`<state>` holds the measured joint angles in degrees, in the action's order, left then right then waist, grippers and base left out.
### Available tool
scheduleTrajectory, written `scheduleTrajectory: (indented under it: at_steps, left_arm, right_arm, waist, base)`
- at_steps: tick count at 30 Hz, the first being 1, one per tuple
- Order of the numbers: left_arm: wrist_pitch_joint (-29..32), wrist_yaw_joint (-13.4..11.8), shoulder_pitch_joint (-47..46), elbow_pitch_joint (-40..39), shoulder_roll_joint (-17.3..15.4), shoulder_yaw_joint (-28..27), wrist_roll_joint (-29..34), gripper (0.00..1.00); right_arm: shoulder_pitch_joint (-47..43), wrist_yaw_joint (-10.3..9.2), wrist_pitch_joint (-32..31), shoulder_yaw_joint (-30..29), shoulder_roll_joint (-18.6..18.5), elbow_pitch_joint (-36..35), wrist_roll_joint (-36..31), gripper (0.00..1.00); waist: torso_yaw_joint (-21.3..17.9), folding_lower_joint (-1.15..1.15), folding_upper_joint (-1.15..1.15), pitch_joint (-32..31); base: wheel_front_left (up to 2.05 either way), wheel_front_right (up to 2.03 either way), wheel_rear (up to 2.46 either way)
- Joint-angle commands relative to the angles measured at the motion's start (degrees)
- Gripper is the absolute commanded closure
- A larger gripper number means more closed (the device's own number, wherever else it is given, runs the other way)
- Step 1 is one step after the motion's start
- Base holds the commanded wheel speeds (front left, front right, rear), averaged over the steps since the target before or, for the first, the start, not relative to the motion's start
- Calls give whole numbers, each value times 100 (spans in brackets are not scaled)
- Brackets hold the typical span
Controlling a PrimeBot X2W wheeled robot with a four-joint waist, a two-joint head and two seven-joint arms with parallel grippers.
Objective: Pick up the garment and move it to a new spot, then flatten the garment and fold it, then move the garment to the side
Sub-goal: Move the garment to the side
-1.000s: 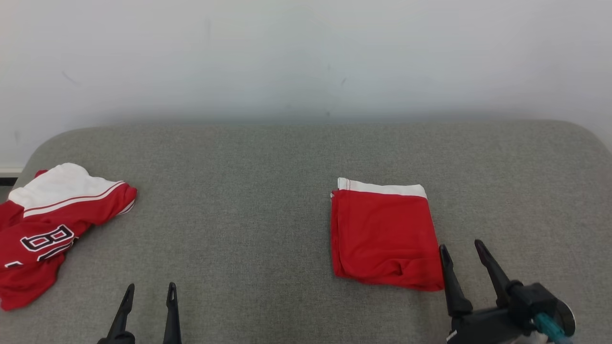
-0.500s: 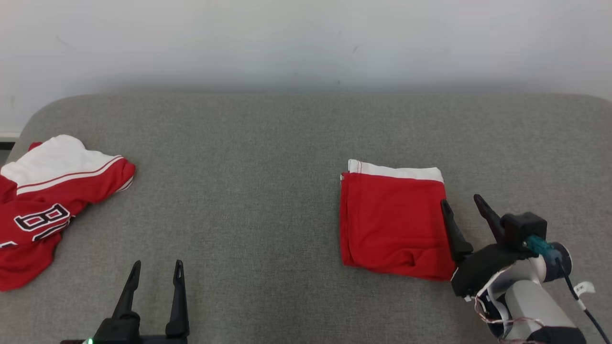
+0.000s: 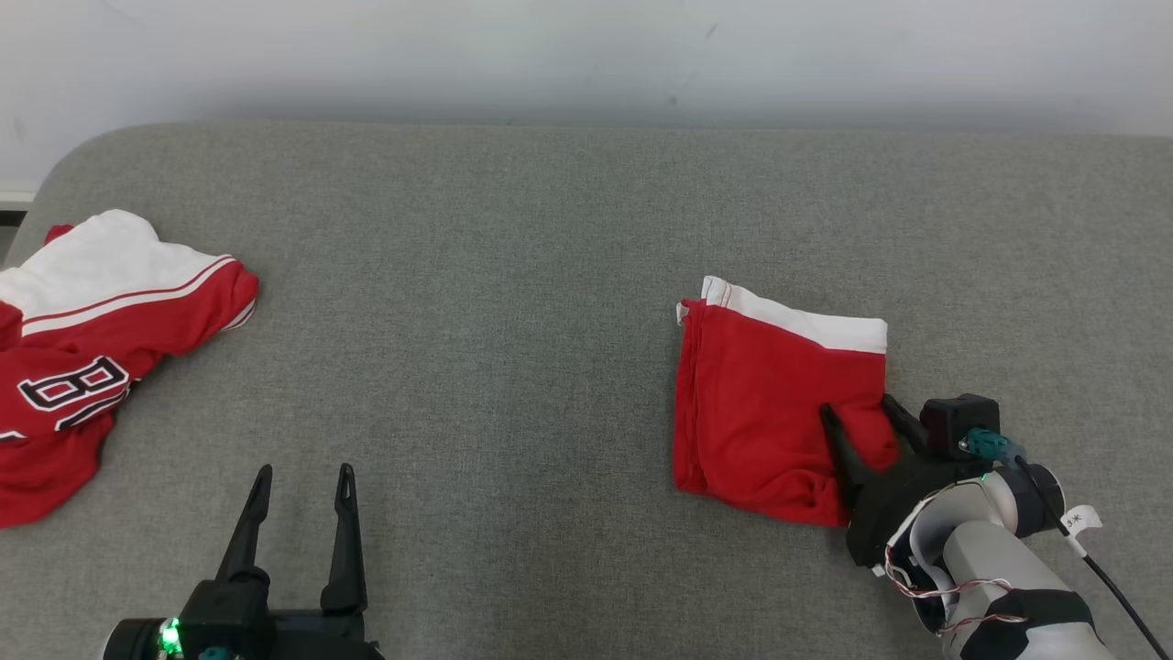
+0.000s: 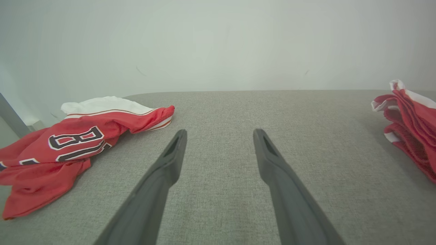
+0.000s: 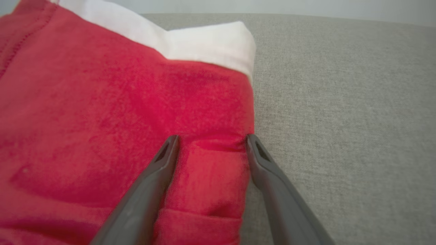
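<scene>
Next, my right gripper grabs the garment by its near side edge [image 3: 869,423] [image 5: 212,163], since its open fingers are already on either side of that edge and the folded garment still needs to move to the side.
The folded red garment [image 3: 770,403] with a white band along its far edge lies right of centre on the grey cushion [image 3: 504,321]. My right gripper [image 3: 857,405] stands open astride the garment's near right edge. One finger rests on the cloth, the other at its side, and a bunched ridge of red fabric [image 5: 211,160] sits between them [image 5: 211,136]. My left gripper [image 3: 302,472] is open and empty at the lower left, low over bare cushion [image 4: 219,131]. The left wrist view catches the folded garment [image 4: 408,119] at its right edge.
A crumpled red and white jersey [image 3: 82,367] with black letters lies at the cushion's left edge, also in the left wrist view [image 4: 75,143]. A pale wall [image 3: 586,55] runs behind the cushion. Bare grey cushion stretches between the two garments.
The head camera has tilted down. My right gripper has advanced onto the folded garment's right edge, bunching the cloth and skewing the garment slightly. The left gripper has held its place.
</scene>
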<state>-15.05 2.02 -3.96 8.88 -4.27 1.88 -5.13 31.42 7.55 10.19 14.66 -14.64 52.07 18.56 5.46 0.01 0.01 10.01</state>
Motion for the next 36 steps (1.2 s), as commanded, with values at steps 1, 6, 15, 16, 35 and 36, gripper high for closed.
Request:
scheduleTrajectory:
  at_steps: [1, 6, 15, 16, 35, 36]
  left_arm:
    - [-18, -15, -64, 10, 27, -15, -19, 0]
    - [-18, -12, -99, 10, 49, -29, -23, 0]
    - [-18, 7, -132, -5, 69, -62, -10, 0]
    - [-18, 10, -135, 0, 71, -66, -4, 0]
    - [-18, 144, -492, -212, 86, -86, 38, 0]
    - [-18, 145, -553, -242, 87, -77, 48, 0]
  right_arm:
    - [30, -14, -44, 115, 17, 163, 94, 0]
    - [253, -15, 48, 220, -87, 516, 322, 0]
    - [317, -15, -123, 460, 76, 972, 654, 14]
    - [314, -15, -191, 506, 114, 983, 740, 49]
    - [1730, -15, -449, 1854, -1092, -10, 999, 100]
    - [1867, -15, -509, 1932, -1220, -88, 1015, 100]
  waist:
    - [-11, -1, -1, 5]
    - [-39, -1, -1, 18]
    - [-46, -1, -1, 98]
    - [-48, -1, -1, 108]
    - [-445, -1, -1, 758]
    - [-465, -1, -1, 869]
  base:
    - [0, 0, 0]
    - [0, 0, 0]
    - [0, 0, 0]
    - [0, 0, 0]
    - [0, 0, 0]
    - [0, 0, 0]
